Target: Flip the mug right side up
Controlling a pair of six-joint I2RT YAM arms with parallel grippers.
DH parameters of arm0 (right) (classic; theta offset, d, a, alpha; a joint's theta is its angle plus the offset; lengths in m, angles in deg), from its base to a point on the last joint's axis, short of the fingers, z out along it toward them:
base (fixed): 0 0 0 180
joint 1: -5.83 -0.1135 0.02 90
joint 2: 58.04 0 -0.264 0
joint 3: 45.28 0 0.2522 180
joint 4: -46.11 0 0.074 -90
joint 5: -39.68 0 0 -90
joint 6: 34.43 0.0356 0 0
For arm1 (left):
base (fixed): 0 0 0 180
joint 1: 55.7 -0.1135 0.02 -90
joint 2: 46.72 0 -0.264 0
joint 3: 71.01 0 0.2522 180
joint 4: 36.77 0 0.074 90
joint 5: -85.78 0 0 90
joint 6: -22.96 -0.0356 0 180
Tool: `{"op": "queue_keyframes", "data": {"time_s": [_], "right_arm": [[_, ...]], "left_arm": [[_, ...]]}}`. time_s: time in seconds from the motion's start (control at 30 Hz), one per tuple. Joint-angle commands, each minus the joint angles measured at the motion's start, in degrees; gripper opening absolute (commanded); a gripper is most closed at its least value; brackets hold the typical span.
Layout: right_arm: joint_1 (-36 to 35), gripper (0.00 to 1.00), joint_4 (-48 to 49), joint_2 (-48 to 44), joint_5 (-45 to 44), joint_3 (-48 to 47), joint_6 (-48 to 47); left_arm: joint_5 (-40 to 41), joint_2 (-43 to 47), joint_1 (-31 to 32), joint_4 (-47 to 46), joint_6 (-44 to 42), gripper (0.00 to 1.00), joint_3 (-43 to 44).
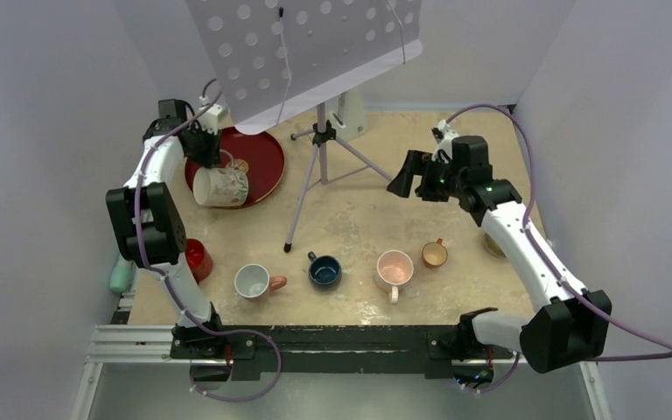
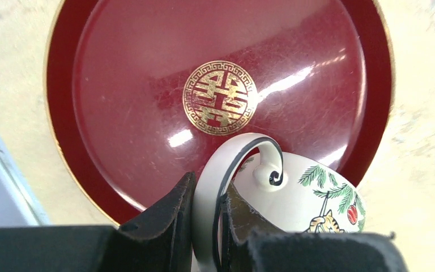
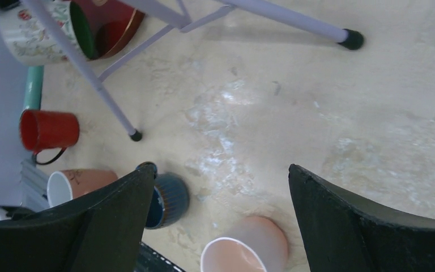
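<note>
The mug needs to be set upright, so my right gripper should next pinch the mug's rim at its opening while my left gripper holds the mug's handle.
The mug [image 1: 221,186] is white with a pine-branch and cat print. It hangs on its side at the near edge of the dark red tray [image 1: 262,160], its mouth toward the right. My left gripper [image 1: 206,154] is shut on the mug's handle [image 2: 226,187], one finger on each side of the loop, over the tray [image 2: 147,85]. The mug body [image 2: 317,201] hangs below right of the fingers. The mug also shows at the top left of the right wrist view [image 3: 39,34]. My right gripper [image 1: 405,178] is open and empty, held above the table's right middle.
A tripod [image 1: 319,149] holding a perforated white board [image 1: 306,44] stands at the table's centre back. Along the front stand a red mug [image 1: 196,259], a white and pink mug [image 1: 254,282], a dark blue cup [image 1: 324,270], a pink mug [image 1: 394,270] and a small orange cup [image 1: 435,254].
</note>
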State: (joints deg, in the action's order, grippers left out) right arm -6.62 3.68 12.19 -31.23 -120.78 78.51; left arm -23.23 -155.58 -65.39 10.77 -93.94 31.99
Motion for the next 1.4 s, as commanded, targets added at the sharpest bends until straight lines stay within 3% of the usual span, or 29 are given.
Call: {"op": "queue_keyframes", "data": {"time_s": [0.0, 0.27, 0.53, 0.83, 1.37], "right_arm": [[-5.79, 0.92, 5.90, 1.13, 2.98, -2.05, 2.98], [-20.74, 0.99, 14.93, 9.36, 2.61, -8.56, 7.79], [-34.39, 0.99, 18.15, 21.44, 5.25, -20.09, 4.82], [-36.89, 0.98, 21.33, 32.77, 5.53, -28.76, 6.70], [-37.12, 0.99, 28.25, 39.98, 8.30, -32.65, 7.04]], "left_arm": [[-9.36, 1.10, -4.00, 0.52, 16.10, 0.00, 1.38], [-13.55, 3.95, -6.26, 1.74, 20.72, 0.00, -1.49], [-19.74, 12.22, -8.08, 0.13, 21.75, 0.00, -8.42], [-23.91, 14.86, -8.15, 0.01, 22.45, 0.00, -10.75], [-41.19, 30.08, -8.24, 6.78, 24.17, 0.00, -16.42]]}}
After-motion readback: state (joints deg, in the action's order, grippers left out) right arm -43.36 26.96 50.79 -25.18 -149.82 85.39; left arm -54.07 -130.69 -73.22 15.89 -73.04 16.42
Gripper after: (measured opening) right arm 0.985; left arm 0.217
